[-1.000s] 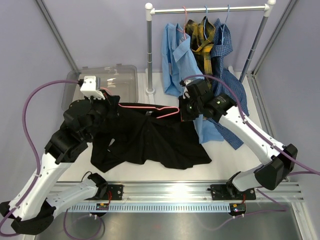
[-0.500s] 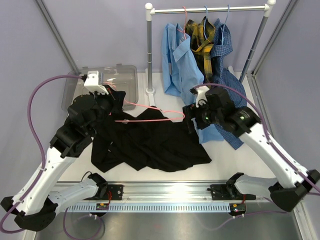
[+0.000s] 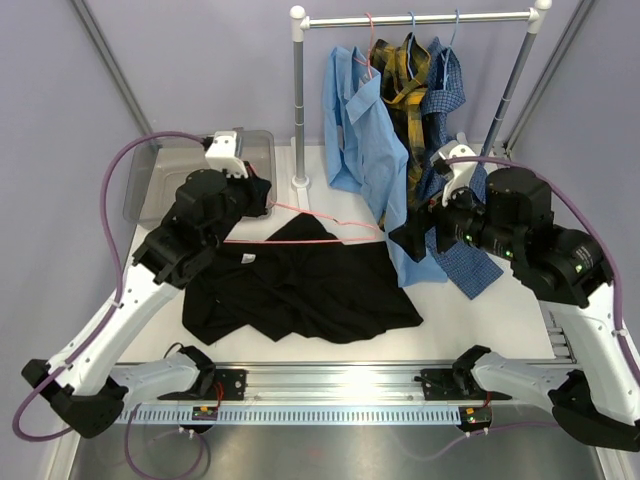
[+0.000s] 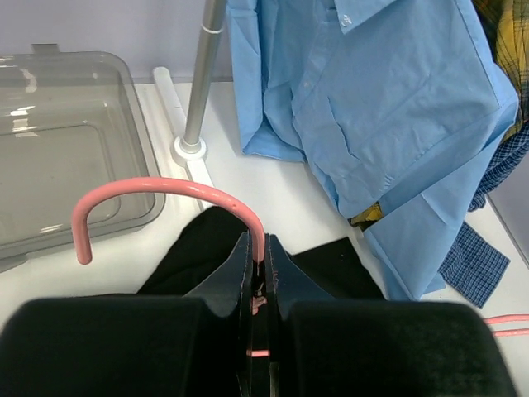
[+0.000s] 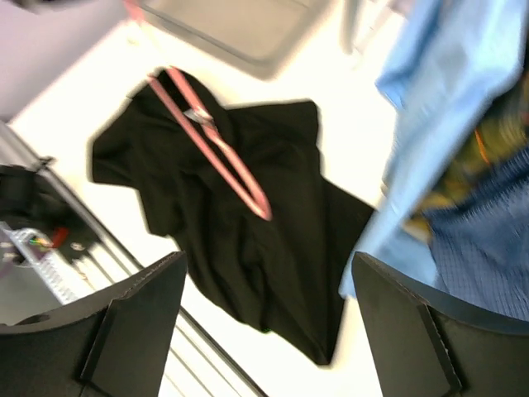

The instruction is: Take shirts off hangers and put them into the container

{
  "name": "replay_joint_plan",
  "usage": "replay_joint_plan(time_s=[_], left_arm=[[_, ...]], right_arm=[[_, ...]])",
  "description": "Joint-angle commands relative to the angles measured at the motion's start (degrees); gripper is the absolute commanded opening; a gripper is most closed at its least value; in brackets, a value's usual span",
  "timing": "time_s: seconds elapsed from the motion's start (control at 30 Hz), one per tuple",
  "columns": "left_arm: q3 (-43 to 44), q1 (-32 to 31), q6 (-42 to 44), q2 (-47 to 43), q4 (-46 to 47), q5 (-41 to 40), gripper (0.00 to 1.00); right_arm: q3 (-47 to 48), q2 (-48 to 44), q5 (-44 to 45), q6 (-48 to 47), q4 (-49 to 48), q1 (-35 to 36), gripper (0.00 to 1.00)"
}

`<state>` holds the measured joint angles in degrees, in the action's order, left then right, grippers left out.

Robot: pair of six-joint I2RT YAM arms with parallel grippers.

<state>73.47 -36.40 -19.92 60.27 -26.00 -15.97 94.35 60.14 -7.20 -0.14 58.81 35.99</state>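
My right gripper is to grab the pink hanger by its free arm (image 3: pixel 366 232) (image 5: pixel 253 195) next, away from its hook, so the hook stays free to hang on the bar.
The black shirt (image 3: pixel 300 285) lies crumpled on the table. A pink hanger (image 3: pixel 330 222) hovers over it, with my left gripper (image 3: pixel 258 196) shut on its neck just under the hook (image 4: pixel 165 186), jaws (image 4: pixel 258 241) pressed on the wire. The hanger's right arm sticks out free of the cloth; whether its left arm is inside the collar I cannot tell. My right gripper (image 3: pixel 412 240) hangs open to the right, above the shirt's edge (image 5: pixel 248 240), holding nothing (image 5: pixel 273 331). The grey container (image 3: pixel 190 170) sits at the back left.
A silver rail (image 3: pixel 420 18) on posts (image 3: pixel 298 100) carries a light blue shirt (image 3: pixel 360 140), a yellow plaid shirt (image 3: pixel 405 70) and a dark blue check shirt (image 3: pixel 455 130), whose tails reach the table beside my right arm. A metal track (image 3: pixel 340 385) runs along the near edge.
My right gripper opened, let go at the hanger's right end and drew back to the right and up. The left gripper carried the hanger's hook right and toward the back.
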Motion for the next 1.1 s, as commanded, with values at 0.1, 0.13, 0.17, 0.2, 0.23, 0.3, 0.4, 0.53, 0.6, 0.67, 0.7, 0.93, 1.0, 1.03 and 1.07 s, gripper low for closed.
replay_joint_plan(time_s=[0.1, 0.13, 0.17, 0.2, 0.23, 0.3, 0.4, 0.53, 0.6, 0.67, 0.7, 0.93, 1.0, 1.03, 1.07], left_arm=[[9.05, -3.05, 2.95, 4.94, 4.47, 3.14, 0.00], [10.54, -3.50, 3.31, 5.55, 4.47, 3.13, 0.00], [11.16, -4.37, 3.66, 6.69, 4.47, 3.05, 0.00], [11.69, -4.73, 4.36, 6.96, 4.47, 3.13, 0.00], [12.04, -5.08, 4.71, 7.23, 4.47, 3.31, 0.00], [12.92, -5.61, 5.68, 7.93, 4.47, 3.75, 0.00], [13.01, -5.78, 6.74, 8.11, 4.47, 4.19, 0.00], [13.28, -5.87, 7.70, 8.46, 4.47, 4.28, 0.00], [13.45, -5.87, 7.88, 8.55, 4.47, 4.54, 0.00], [13.54, -5.87, 8.32, 9.07, 4.46, 4.45, 0.00], [13.54, -5.87, 8.41, 9.16, 4.38, 4.45, 0.00], [13.98, -5.96, 8.58, 9.69, 4.38, 4.63, 0.00], [14.42, -5.87, 9.02, 9.60, 4.46, 4.54, 0.08], [14.42, -5.87, 9.02, 9.52, 4.47, 4.71, 0.18], [14.42, -5.87, 9.02, 8.99, 4.47, 4.89, 0.37]], right_arm=[[5.66, 10.41, -16.78, -6.27, -2.20, 0.31, 0.89], [6.28, 11.74, -16.88, -6.27, -2.29, 0.57, 0.89], [6.90, 14.10, -16.79, -6.45, -2.29, 1.01, 0.88], [8.04, 15.09, -16.62, -7.06, -2.21, 1.19, 0.86], [8.57, 16.05, -16.44, -7.41, -2.20, 1.71, 0.85], [9.62, 18.16, -16.53, -8.29, -2.03, 1.98, 0.79], [10.85, 20.45, -17.05, -9.17, -1.33, 2.51, 0.73], [11.48, 21.95, -17.76, -9.53, -1.06, 3.39, 0.51], [11.47, 22.30, -18.11, -9.44, -1.33, 3.39, 0.38], [11.74, 22.39, -18.37, -9.35, -1.50, 3.65, 0.28], [11.91, 22.30, -18.20, -9.26, -1.59, 3.83, 0.24], [11.13, 20.98, -17.15, -9.26, -1.94, 4.00, 0.00], [10.42, 20.28, -16.18, -9.26, -1.85, 4.09, 0.00], [10.16, 20.02, -15.57, -9.09, -2.03, 4.00, 0.00], [9.46, 19.06, -14.87, -8.91, -2.38, 4.00, 0.00]])
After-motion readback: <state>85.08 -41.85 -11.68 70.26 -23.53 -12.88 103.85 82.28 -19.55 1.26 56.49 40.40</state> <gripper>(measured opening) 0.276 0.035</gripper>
